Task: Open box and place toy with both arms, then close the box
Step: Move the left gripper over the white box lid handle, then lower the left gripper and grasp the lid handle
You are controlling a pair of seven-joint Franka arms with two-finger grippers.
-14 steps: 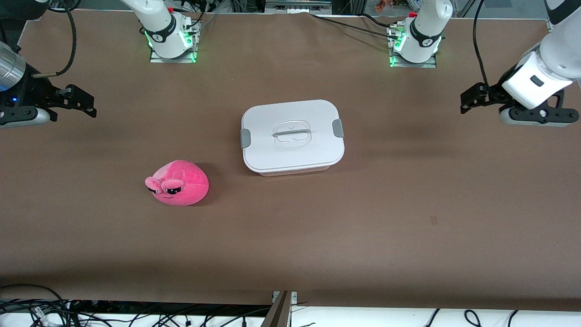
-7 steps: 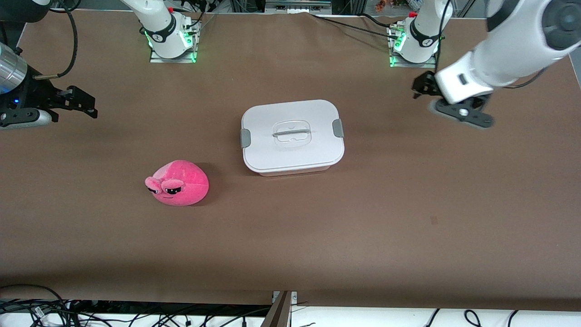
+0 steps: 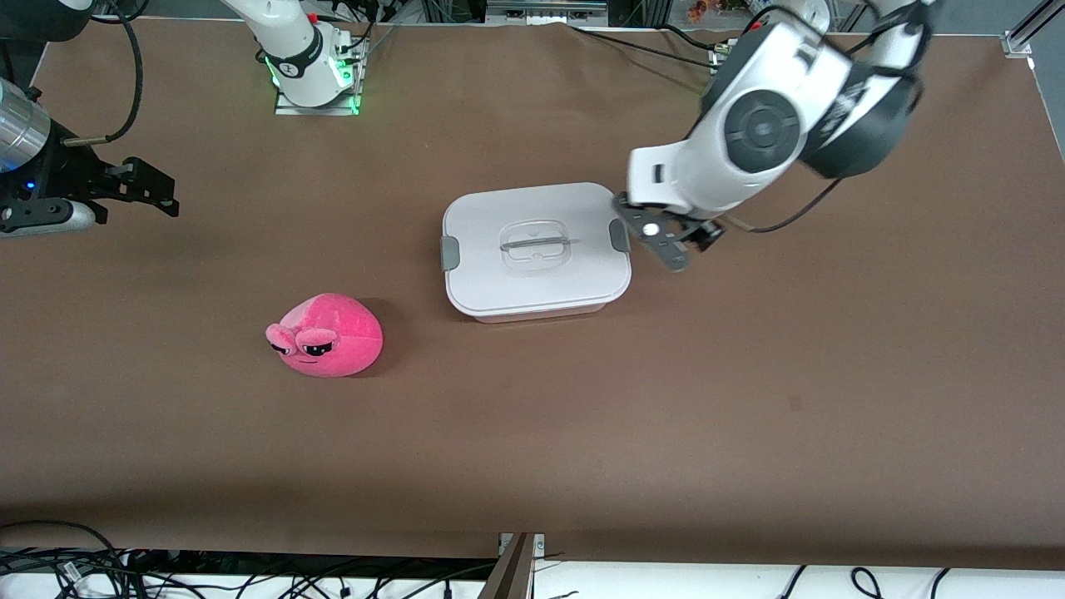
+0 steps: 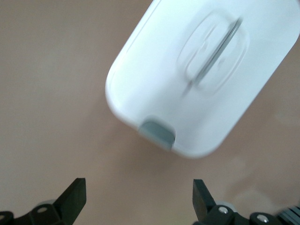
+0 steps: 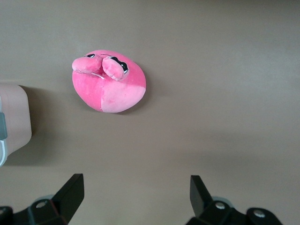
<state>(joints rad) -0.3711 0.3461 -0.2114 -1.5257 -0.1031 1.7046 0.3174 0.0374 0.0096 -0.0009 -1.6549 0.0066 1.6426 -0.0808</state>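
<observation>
I will open the box for the pink toy, my left gripper grabbing the white lid by its clear handle [image 3: 535, 243].
The box [image 3: 537, 249] stands shut mid-table, its white lid on, with a grey clip [image 3: 619, 235] at each short end and a clear handle [image 3: 535, 243] in the middle. The hot-pink toy [image 3: 329, 335] sits on the table nearer the front camera, toward the right arm's end. My left gripper [image 3: 666, 240] is open and empty, well above the box's clip at the left arm's end. The left wrist view shows the box [image 4: 201, 79], that clip [image 4: 158, 132] and the gripper [image 4: 139, 192] well above it. My right gripper [image 3: 158, 190] waits open at the right arm's end, and its wrist view [image 5: 136, 187] shows the toy [image 5: 110, 89].
The brown table [image 3: 749, 399] carries only the box and the toy. The right arm's base [image 3: 312, 71] stands at the table's back edge. Cables and a metal post [image 3: 512, 566] lie along the front edge.
My left arm has swung in from the left arm's end of the table to the box's near clip. The right arm, box and toy have not moved.
</observation>
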